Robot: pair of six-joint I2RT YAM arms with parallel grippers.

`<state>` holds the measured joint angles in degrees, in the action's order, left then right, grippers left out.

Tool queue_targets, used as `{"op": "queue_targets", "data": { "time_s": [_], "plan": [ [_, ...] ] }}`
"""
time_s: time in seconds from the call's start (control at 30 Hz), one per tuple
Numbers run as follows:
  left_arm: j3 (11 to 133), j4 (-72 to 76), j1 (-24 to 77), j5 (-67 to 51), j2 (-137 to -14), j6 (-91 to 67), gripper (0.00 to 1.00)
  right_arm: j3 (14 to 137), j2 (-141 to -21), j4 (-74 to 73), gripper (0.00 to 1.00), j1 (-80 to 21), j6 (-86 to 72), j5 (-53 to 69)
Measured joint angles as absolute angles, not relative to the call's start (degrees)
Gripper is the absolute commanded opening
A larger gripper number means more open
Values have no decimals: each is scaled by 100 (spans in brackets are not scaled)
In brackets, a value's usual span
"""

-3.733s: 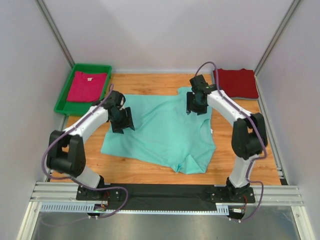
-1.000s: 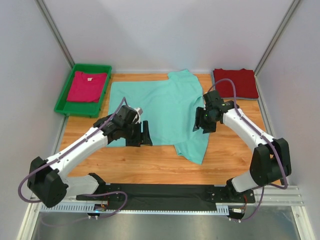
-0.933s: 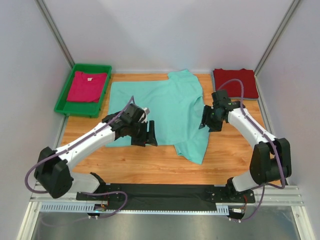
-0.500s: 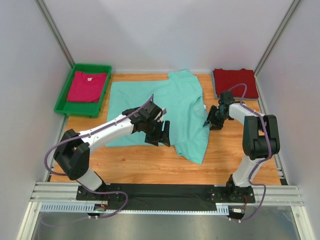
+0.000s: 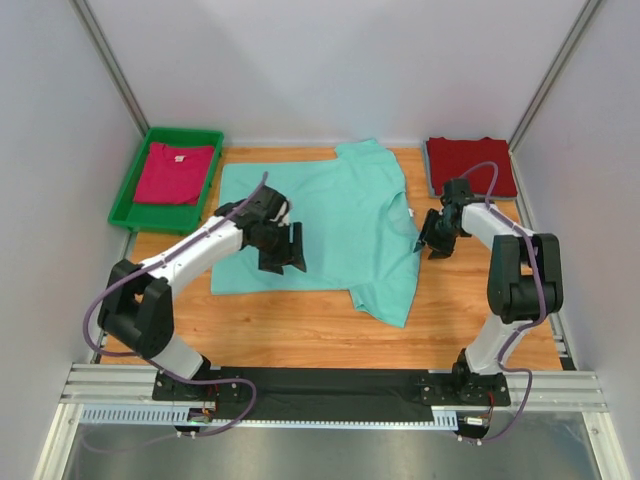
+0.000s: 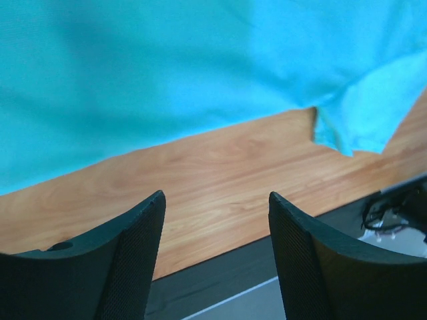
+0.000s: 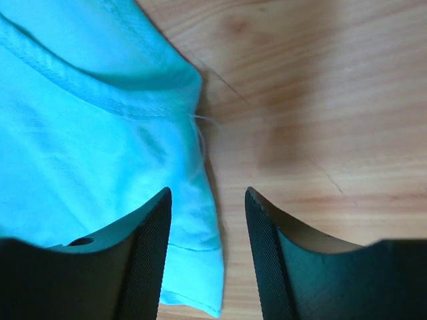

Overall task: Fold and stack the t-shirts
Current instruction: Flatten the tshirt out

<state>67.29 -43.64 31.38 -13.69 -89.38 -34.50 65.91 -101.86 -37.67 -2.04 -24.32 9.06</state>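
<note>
I should spread and fold the t-shirt evenly, so my left gripper should first grab the mint-teal t-shirt (image 5: 330, 215) by the outer corner of its near hem.
The mint-teal t-shirt (image 5: 330, 215) lies spread across the middle of the wooden table (image 5: 300, 330), with one end hanging toward the near right. My left gripper (image 5: 288, 255) hovers open over the shirt's near hem; in the left wrist view the gripper (image 6: 215, 197) holds nothing, and teal cloth (image 6: 167, 67) fills the top. My right gripper (image 5: 430, 245) sits at the shirt's right edge. In the right wrist view its jaws (image 7: 207, 193) stand apart, with the cloth's hemmed edge (image 7: 193, 227) between them. The dark red t-shirt (image 5: 470, 165) lies folded at the back right. The magenta-pink t-shirt (image 5: 175, 172) rests in the tray.
A green plastic tray (image 5: 128, 210) stands at the back left corner. White walls with metal posts close in the table on three sides. A black strip and metal rail (image 5: 330, 385) run along the near edge by the arm bases.
My left gripper has pulled back to the left along the shirt's near hem. My right gripper has moved down to the shirt's right edge, and its jaws have narrowed a little.
</note>
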Motion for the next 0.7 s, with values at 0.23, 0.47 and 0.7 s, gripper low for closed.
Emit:
{"op": "queue_targets", "data": {
  "time_s": [0.23, 0.47, 0.7],
  "plan": [
    [5446, -4491, 1597, -969, -7697, -3649, 56, 6123, -9330, -4335, 52, -132, -2414, 718],
    [4379, -4556, 327, -788, -6346, -3850, 49, 4657, -7411, -4309, 43, -722, -2919, 1590],
    [4115, -4401, -652, -875, -6648, -3848, 53, 3922, -7150, -4283, 51, -1031, -3240, 1970]
  ]
}}
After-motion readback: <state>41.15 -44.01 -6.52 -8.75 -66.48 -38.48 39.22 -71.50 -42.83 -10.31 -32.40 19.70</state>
